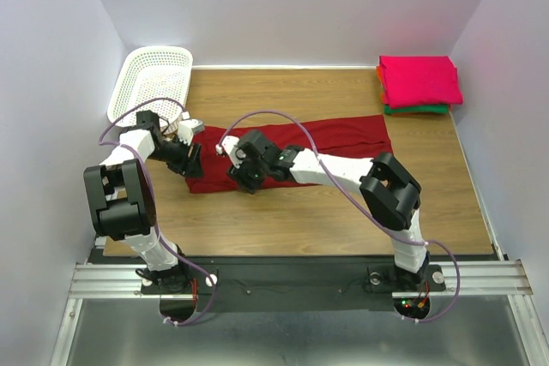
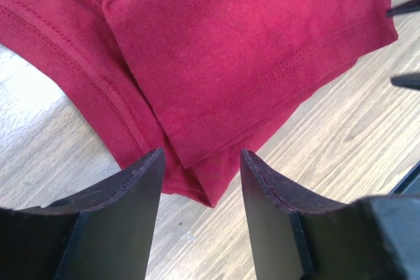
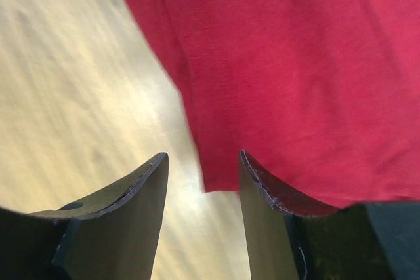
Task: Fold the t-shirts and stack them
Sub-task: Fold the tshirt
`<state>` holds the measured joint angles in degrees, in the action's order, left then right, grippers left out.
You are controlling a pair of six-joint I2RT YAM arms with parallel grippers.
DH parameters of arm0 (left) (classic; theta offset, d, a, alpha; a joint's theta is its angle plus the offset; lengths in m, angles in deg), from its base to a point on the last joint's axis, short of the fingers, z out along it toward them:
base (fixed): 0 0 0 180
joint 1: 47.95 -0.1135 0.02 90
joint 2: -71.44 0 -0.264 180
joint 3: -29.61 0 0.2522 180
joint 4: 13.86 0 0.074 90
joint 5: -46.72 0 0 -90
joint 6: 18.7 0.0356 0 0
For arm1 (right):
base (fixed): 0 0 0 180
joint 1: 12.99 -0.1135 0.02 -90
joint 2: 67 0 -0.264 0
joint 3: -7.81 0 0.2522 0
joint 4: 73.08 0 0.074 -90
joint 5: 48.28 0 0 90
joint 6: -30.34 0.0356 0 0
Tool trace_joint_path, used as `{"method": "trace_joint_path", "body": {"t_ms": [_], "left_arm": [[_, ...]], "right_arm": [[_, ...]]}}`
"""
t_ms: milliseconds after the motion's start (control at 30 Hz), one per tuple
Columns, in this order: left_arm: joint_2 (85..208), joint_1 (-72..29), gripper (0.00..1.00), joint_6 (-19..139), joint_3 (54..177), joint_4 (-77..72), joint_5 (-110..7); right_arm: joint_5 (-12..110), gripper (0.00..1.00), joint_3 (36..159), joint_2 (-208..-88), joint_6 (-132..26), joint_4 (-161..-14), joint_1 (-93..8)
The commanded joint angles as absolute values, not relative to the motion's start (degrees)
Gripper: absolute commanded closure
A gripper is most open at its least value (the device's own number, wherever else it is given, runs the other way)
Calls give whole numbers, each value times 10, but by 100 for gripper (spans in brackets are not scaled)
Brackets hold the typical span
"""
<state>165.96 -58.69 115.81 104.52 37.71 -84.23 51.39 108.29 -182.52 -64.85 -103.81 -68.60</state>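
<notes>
I need to grab the dark red t-shirt [image 1: 343, 136] with my right gripper next, by the corner at its near edge, and bring that edge over to fold it.
The dark red t-shirt [image 1: 343, 136] lies as a long folded strip across the middle of the table. My left gripper [image 1: 190, 160] is open over its left end. In the left wrist view [image 2: 200, 162] a folded corner of the shirt [image 2: 249, 50] lies between the open jaws. My right gripper [image 1: 240, 173] is open at the shirt's near edge, close to the left gripper. In the right wrist view [image 3: 202, 162] a corner of the shirt [image 3: 295, 63] sits between the fingertips. A folded stack stands at the back right: pink t-shirt [image 1: 420, 79] on top, orange [image 1: 380, 75] and green [image 1: 416, 110] beneath.
A white lattice basket [image 1: 150, 83] stands at the back left, tilted against the wall. Bare wood table [image 1: 343, 212] lies in front of the shirt. Grey walls close in on the left, back and right.
</notes>
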Motion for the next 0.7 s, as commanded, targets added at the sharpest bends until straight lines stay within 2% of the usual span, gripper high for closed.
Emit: {"method": "trace_joint_path", "body": {"t_ms": [0, 133, 433, 567, 667], "left_arm": [[1638, -594, 39, 1167, 1064, 397, -859], [1639, -597, 39, 1171, 1060, 396, -861], [1638, -606, 39, 1175, 1053, 395, -860], [1642, -607, 39, 1175, 1058, 395, -861], [1645, -607, 39, 1175, 1062, 395, -862]], "right_arm": [[420, 48, 1078, -1820, -767, -1033, -714], [366, 48, 1066, -1827, -788, -1025, -728], [362, 49, 1063, -1839, -814, -1024, -730], [333, 57, 1066, -1846, -839, -1023, -730], [326, 78, 1066, -1847, -849, -1023, -730]]}}
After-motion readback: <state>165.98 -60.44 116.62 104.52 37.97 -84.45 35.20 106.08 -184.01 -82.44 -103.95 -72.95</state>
